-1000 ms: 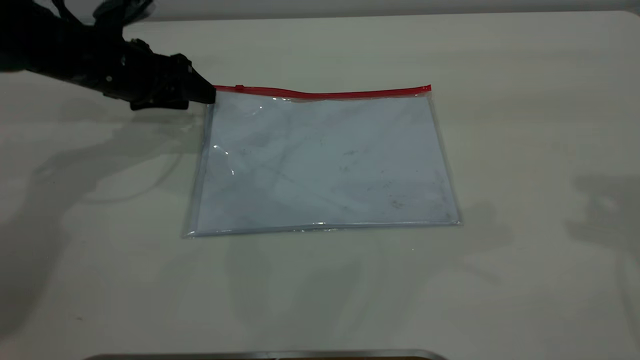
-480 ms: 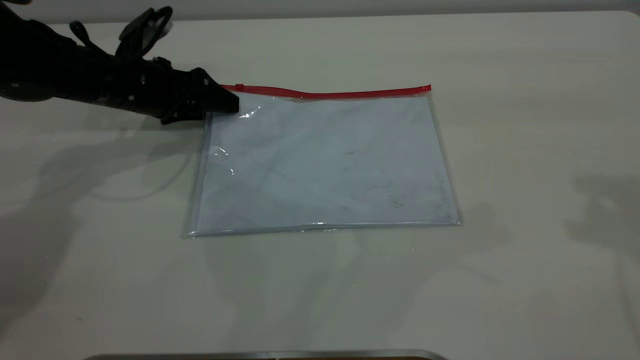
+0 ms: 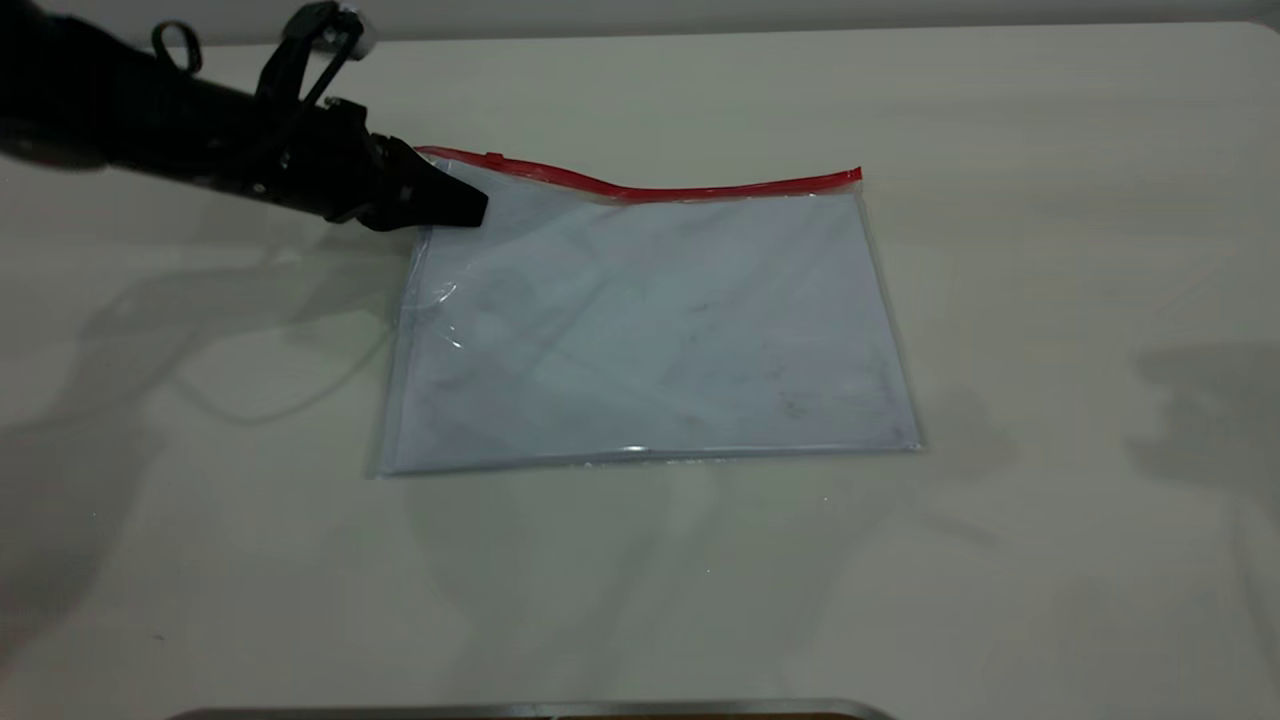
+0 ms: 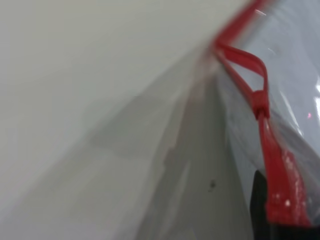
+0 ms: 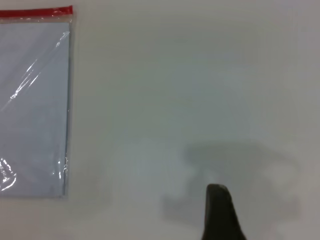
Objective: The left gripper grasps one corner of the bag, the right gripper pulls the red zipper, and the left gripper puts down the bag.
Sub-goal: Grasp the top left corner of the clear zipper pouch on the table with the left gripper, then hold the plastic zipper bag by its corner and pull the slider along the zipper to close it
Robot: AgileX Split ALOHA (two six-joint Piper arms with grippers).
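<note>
My right gripper next needs to grab the zipper by its slider tab (image 3: 492, 158), to pull the red zipper along the bag (image 3: 654, 324).
The bag (image 3: 650, 330) lies flat on the table, bluish-white and scuffed. The red zipper (image 3: 700, 188) runs along its far long edge, with the small slider tab (image 3: 492, 158) near the left end. My left gripper (image 3: 468, 208) is shut on the corner of the bag (image 3: 432, 158) at that left end and holds it a little off the table. The left wrist view shows the red zipper (image 4: 272, 165) close up, beside a black finger (image 4: 257, 200). Of my right gripper only one black fingertip (image 5: 216, 192) shows, over bare table well away from the bag (image 5: 30, 100).
The pale table (image 3: 1000, 300) extends wide on all sides of the bag. A metal edge (image 3: 530, 710) runs along the near side. Shadows of the arms fall at the left and right.
My left gripper moved right onto the bag's far left corner. It then closed on the corner, and the left end of the red zipper now bends up off the table.
</note>
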